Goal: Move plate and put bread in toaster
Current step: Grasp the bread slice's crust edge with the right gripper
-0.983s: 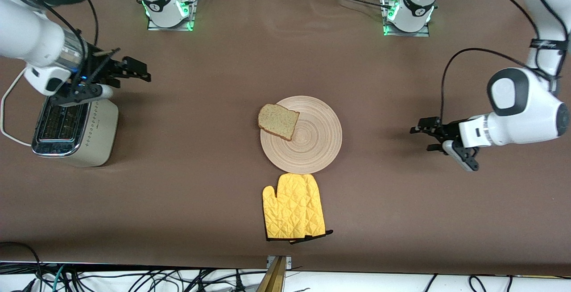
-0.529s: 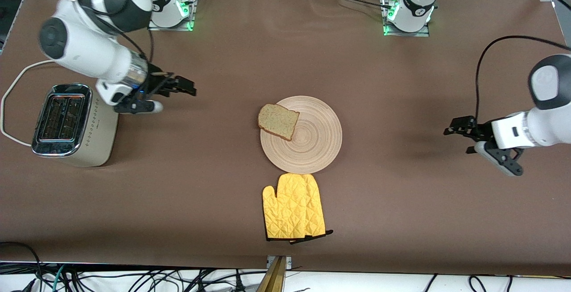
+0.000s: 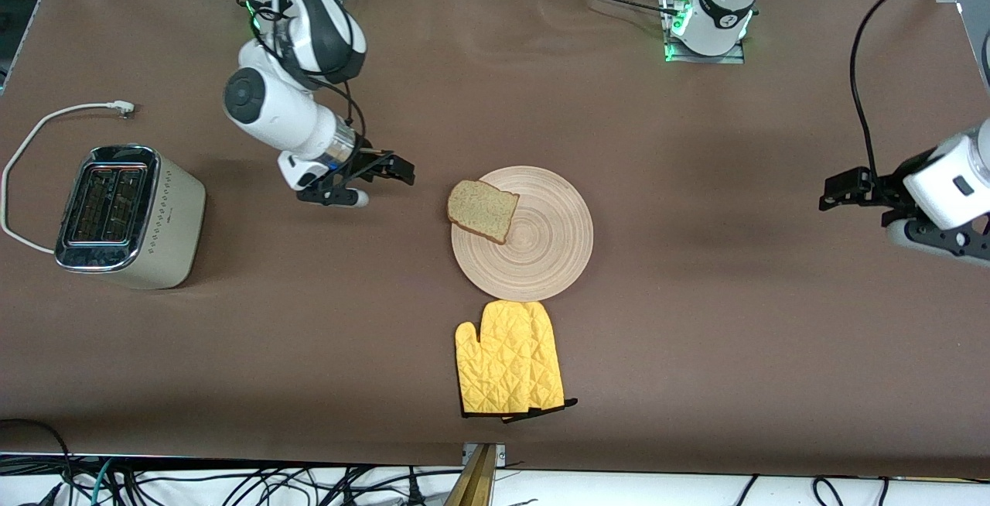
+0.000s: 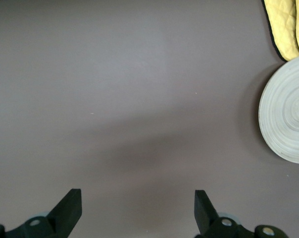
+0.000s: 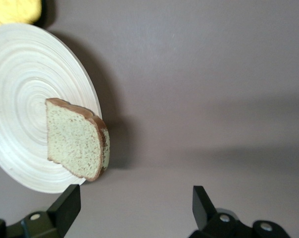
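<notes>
I should next grab the slice by its crust edge overhanging the plate with my right gripper, to put the bread in the toaster.
The pale wooden plate (image 3: 541,251) lies mid-table. The bread (image 3: 483,210) lies on its rim toward the right arm's end, overhanging it a little. The cream toaster (image 3: 128,216) stands at the right arm's end, its slots empty. My right gripper (image 3: 398,171) is open and empty, low over the table between the toaster and the bread, close to the bread. Its wrist view shows the bread (image 5: 75,146) on the plate (image 5: 21,99) ahead of the open gripper (image 5: 134,208). My left gripper (image 3: 835,190) is open and empty over bare table at the left arm's end. Its wrist view shows the gripper (image 4: 137,208) and the plate's edge (image 4: 288,119).
A yellow oven mitt (image 3: 506,359) lies just nearer the front camera than the plate, almost touching it. It also shows in the left wrist view (image 4: 288,25). The toaster's white cord (image 3: 31,127) loops on the table beside the toaster.
My right gripper has swung from over the toaster toward the bread. My left gripper has drawn back from the plate toward the left arm's end. Plate and bread have not moved.
</notes>
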Available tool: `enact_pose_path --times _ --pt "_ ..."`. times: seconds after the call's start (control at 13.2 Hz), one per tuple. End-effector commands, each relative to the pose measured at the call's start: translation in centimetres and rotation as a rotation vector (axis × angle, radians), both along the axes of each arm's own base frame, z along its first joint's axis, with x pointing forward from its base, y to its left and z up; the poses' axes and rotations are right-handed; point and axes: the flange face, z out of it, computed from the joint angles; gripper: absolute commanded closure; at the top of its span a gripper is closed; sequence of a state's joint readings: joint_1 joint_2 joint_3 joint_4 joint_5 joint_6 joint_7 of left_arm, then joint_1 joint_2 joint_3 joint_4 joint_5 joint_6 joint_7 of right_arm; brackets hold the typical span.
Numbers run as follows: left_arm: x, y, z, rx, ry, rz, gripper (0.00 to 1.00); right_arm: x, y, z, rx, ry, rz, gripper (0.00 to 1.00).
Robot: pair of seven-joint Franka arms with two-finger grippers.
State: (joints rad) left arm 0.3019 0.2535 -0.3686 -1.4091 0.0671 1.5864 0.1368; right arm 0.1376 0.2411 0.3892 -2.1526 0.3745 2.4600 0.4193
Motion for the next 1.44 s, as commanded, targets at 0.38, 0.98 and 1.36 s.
enact_pose_path --times 0.38,0.98,1.36 --pt "-7.3 -0.6 2.7 0.008 -0.048 0.084 0.0 -0.7 4.5 -5.0 0.066 0.006 -0.161 0.0" --pt "-7.2 -1.3 2.6 -0.001 -0.032 0.091 0.0 -0.5 6.7 -7.5 0.095 0.007 -0.21 0.1" --pt "-7.4 -1.3 3.0 0.006 -0.017 0.097 0.0 -0.6 7.5 -9.1 0.105 0.0 -0.217 0.27"
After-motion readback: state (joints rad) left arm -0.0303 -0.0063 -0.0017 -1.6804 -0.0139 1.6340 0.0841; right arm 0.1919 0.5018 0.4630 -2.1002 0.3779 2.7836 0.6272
